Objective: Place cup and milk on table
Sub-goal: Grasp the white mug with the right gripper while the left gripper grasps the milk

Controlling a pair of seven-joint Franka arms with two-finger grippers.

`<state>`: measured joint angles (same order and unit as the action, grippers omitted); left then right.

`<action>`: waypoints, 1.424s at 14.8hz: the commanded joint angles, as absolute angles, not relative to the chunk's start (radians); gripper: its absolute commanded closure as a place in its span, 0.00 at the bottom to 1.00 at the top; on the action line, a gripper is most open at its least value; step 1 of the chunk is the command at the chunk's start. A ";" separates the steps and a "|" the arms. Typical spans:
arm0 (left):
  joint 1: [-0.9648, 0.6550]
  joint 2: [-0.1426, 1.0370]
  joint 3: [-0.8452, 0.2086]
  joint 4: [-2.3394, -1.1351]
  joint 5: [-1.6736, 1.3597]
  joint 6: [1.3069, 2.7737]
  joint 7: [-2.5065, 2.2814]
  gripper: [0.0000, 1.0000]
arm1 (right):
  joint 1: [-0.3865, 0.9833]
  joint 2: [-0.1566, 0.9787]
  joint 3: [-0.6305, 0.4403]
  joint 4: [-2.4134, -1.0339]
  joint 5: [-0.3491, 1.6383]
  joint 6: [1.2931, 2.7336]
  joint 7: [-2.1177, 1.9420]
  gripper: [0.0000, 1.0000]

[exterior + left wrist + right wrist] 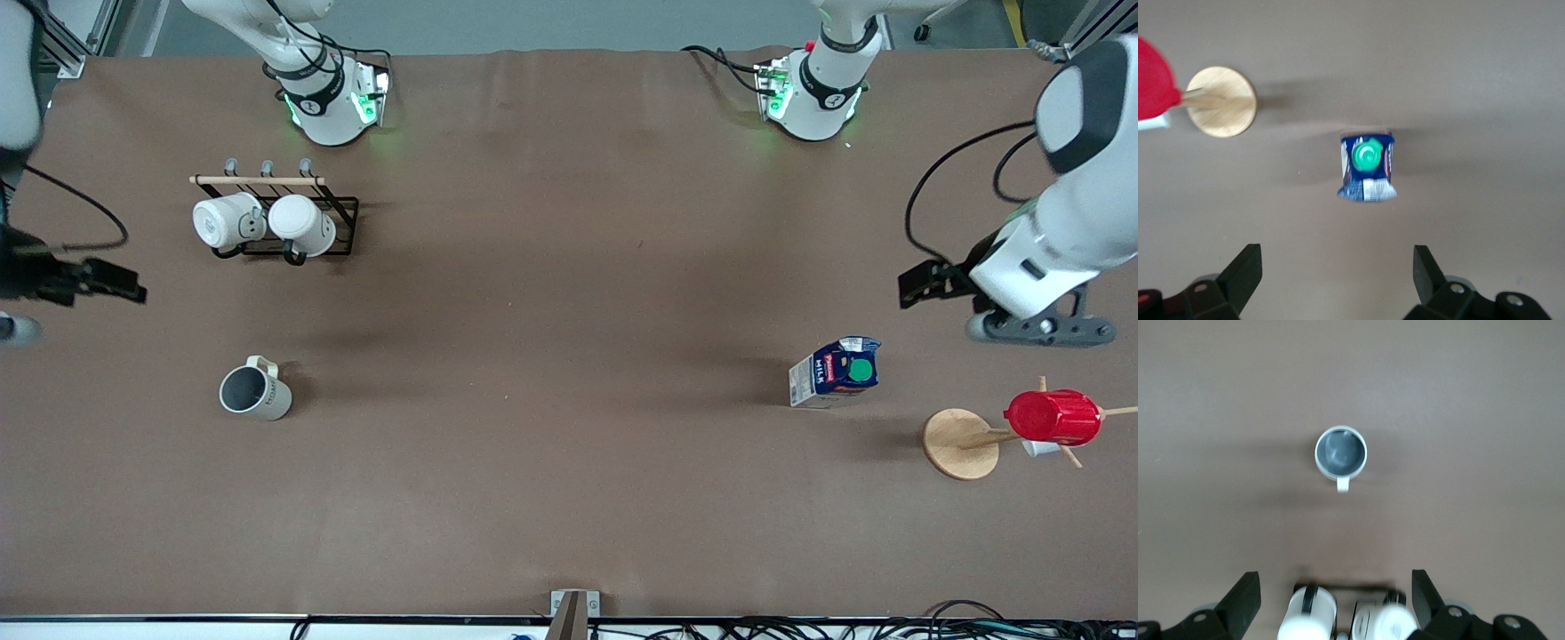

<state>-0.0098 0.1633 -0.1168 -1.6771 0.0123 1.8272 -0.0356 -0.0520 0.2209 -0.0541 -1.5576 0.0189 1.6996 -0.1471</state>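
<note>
I should next use my right gripper to grab the white cup by its rim [244,369], so that the cup can go near the milk [834,372] on the tabletop.
The white cup [255,392] with a grey inside stands upright on the brown table [569,267] toward the right arm's end. It also shows in the right wrist view [1340,452]. The milk [834,372], with a blue top and green cap, stands upright on the table toward the left arm's end and also shows in the left wrist view [1367,167]. My right gripper [133,289] [1335,600] is open and empty, up over the table beside the mug rack. My left gripper [911,286] [1336,277] is open and empty, up over the table, apart from the milk.
A black wire rack [271,213] with two white mugs [227,220] [302,224] stands farther from the front camera than the cup. A wooden stand with a round base [958,443] carries a red ribbed cup [1053,416] beside the milk.
</note>
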 commanded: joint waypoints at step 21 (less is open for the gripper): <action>-0.018 0.359 -0.132 -1.805 0.002 2.115 -0.048 0.42 | -0.066 0.491 -0.048 -1.951 0.006 2.563 -0.330 0.20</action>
